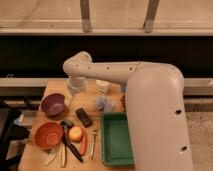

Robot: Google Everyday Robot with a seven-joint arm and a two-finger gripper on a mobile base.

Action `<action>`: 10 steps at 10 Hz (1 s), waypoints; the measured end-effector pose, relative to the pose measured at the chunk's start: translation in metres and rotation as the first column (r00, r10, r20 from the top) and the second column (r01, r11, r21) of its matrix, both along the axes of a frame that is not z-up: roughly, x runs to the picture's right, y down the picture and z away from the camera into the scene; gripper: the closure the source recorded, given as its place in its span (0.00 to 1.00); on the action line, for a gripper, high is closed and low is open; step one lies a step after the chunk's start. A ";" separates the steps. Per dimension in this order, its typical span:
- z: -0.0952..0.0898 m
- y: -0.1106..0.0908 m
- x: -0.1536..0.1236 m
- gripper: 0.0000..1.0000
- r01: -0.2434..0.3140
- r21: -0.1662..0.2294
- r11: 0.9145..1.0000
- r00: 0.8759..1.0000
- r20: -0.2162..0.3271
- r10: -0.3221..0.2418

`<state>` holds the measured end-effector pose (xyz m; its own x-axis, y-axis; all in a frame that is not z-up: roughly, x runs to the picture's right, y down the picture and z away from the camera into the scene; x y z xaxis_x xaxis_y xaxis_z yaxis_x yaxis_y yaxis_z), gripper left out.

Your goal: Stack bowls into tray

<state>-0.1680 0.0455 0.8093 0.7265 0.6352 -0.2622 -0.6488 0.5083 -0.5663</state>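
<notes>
My gripper is to grab the orange-red bowl next by its rim [49, 123], so that it can stack the bowls into the tray [117, 150].
A matte purple bowl [53, 104] sits at the table's left side. In front of it, near the front left corner, stands an orange-red bowl [48, 135] with a darker inside. The green tray [117, 150] lies at the front right, with nothing in it. My gripper [70, 96] hangs from the white arm over the back of the table, just right of the purple bowl's far rim and a little above it. It is open and holds nothing.
A white cup [102, 86] stands at the back. A bluish crumpled thing [104, 104] lies just behind the tray. Between the bowls and the tray lie a black block [83, 117], a round yellow-red fruit [76, 133], a fork [94, 143] and other utensils. My arm covers the table's right side.
</notes>
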 end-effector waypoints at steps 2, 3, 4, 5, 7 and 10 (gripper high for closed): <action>-0.011 0.014 -0.044 0.26 0.062 0.005 0.998 0.995 0.081 -0.062; -0.015 0.023 -0.055 0.26 0.092 0.009 0.996 0.991 0.095 -0.092; -0.020 0.030 -0.066 0.26 0.114 0.011 0.993 0.987 0.111 -0.115; -0.029 0.044 -0.080 0.26 0.155 0.006 0.988 0.977 0.145 -0.154; -0.033 0.050 -0.081 0.26 0.181 0.003 0.983 0.971 0.156 -0.180; -0.033 0.051 -0.083 0.26 0.183 0.004 0.983 0.971 0.158 -0.182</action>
